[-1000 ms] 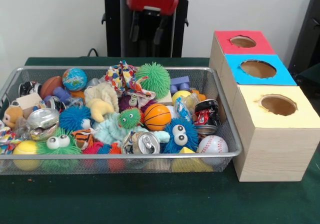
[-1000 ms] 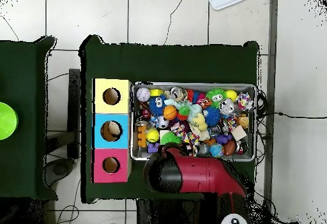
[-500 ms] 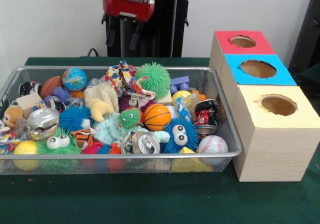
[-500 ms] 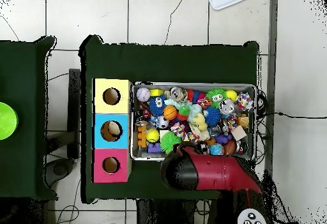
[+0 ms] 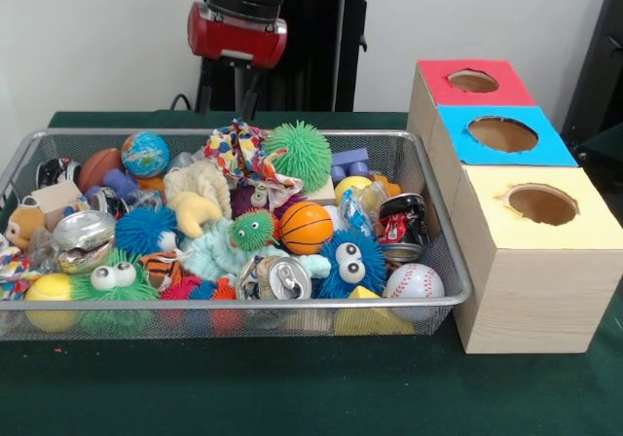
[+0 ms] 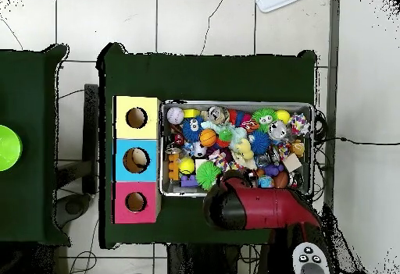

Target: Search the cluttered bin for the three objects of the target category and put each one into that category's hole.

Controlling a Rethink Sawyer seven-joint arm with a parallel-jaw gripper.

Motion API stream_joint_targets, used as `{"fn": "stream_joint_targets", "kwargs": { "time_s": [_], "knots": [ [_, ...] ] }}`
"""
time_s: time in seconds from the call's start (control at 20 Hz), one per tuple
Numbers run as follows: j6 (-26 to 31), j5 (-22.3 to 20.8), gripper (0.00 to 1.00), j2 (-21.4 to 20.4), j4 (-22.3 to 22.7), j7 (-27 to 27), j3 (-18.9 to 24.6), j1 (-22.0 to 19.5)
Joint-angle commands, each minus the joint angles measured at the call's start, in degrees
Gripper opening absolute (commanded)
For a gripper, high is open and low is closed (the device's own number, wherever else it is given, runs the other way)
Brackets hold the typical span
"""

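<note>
My gripper next needs to grab the white polka-dot cloth by its bunched top (image 5: pixel 237 144) to fill the target category's hole.
The silver wire-mesh bin (image 5: pixel 443 261) is full of toys; it also shows in the overhead view (image 6: pixel 234 104). A white polka-dot cloth (image 5: pixel 239 150) lies bunched at the bin's back, next to a green spiky ball (image 5: pixel 299 152). A multicoloured thing (image 5: pixel 10 272) peeks in at the bin's left end. My gripper (image 5: pixel 232 90) hangs open and empty behind the bin's back rim, just above the first cloth. In the overhead view my red arm (image 6: pixel 258 208) hides it. The yellow-surround hole (image 5: pixel 541 203) is in the nearest box, right of the bin.
Blue-surround hole (image 5: pixel 502 133) and red-surround hole (image 5: pixel 473 81) lie behind the yellow one. The bin also holds an orange basketball (image 5: pixel 306 227), a baseball (image 5: pixel 414 281), a crushed can (image 5: pixel 282 278), a globe ball (image 5: pixel 145 153) and a cream plush (image 5: pixel 200 185).
My gripper has moved left and lower in the front view, from the bin's middle to above the polka-dot cloth at the back. The toys have not moved.
</note>
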Motion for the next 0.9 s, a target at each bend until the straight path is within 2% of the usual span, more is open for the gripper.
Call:
{"fn": "stream_joint_targets", "kwargs": {
  "time_s": [0.05,0.55,0.9],
  "knots": [
    [-4.7,-2.7,1.00,4.3,-2.1,3.4,5.7,-2.0],
    [-9.3,-1.6,1.00,6.7,-0.8,5.8,6.5,-2.7],
    [-9.5,-2.2,1.00,8.8,-0.8,6.4,2.3,-0.1]
  ]
}}
